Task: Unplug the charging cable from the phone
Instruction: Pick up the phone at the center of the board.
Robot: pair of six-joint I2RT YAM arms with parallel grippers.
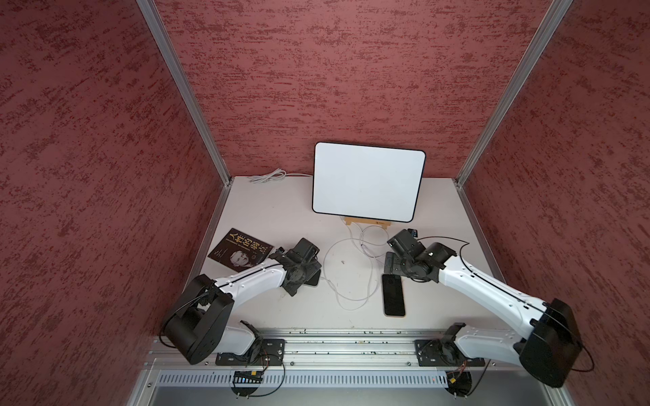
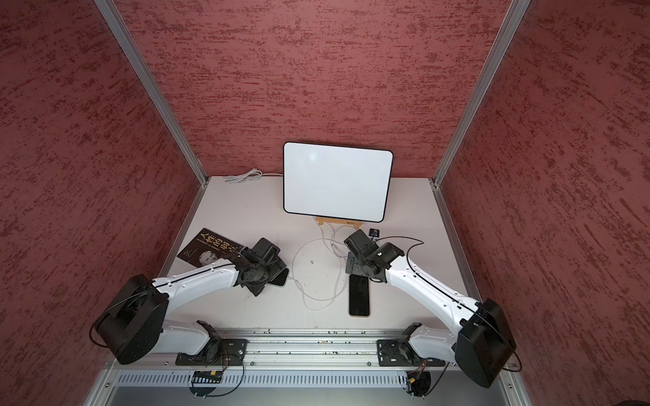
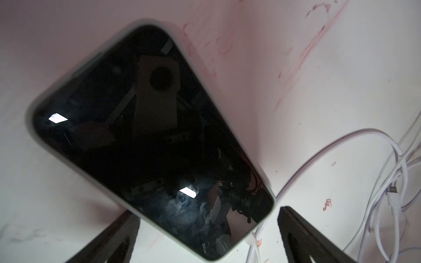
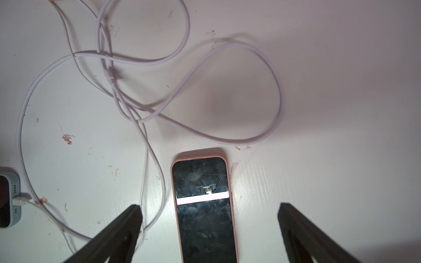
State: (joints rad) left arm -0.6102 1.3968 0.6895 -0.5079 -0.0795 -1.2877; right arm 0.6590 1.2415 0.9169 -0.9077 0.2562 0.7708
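Observation:
My left gripper should move about 5 cm toward the phone's middle, lower about 2 cm and turn to line up with the phone before closing on it: the gripper's fingers stand at an angle to the phone's long sides, one beside the phone's plug-end corner (image 3: 271, 197).
A phone (image 3: 145, 136) in a pale green case lies face up under my left gripper (image 3: 208, 211). The gripper is open, with one finger on each side of the phone's plug end, the left one right at its long edge. A white plug (image 3: 251, 240) sits in that end, and its charging cable (image 3: 319, 154) loops away over the table. In both top views the left gripper (image 1: 305, 276) hides most of this phone (image 2: 281, 277). The right wrist view shows the same plug (image 4: 20, 200). My right gripper (image 4: 210, 207) is open above a second phone (image 4: 205, 205) in a pink case, which shows no cable.
A dark book (image 1: 241, 250) lies at the left. A whiteboard (image 1: 367, 181) leans on a wooden stand (image 1: 367, 222) at the back. White cable loops (image 1: 346, 274) lie between the arms, with a loose connector (image 3: 393, 190) among them. Another cable bundle (image 1: 269, 175) lies at the back left.

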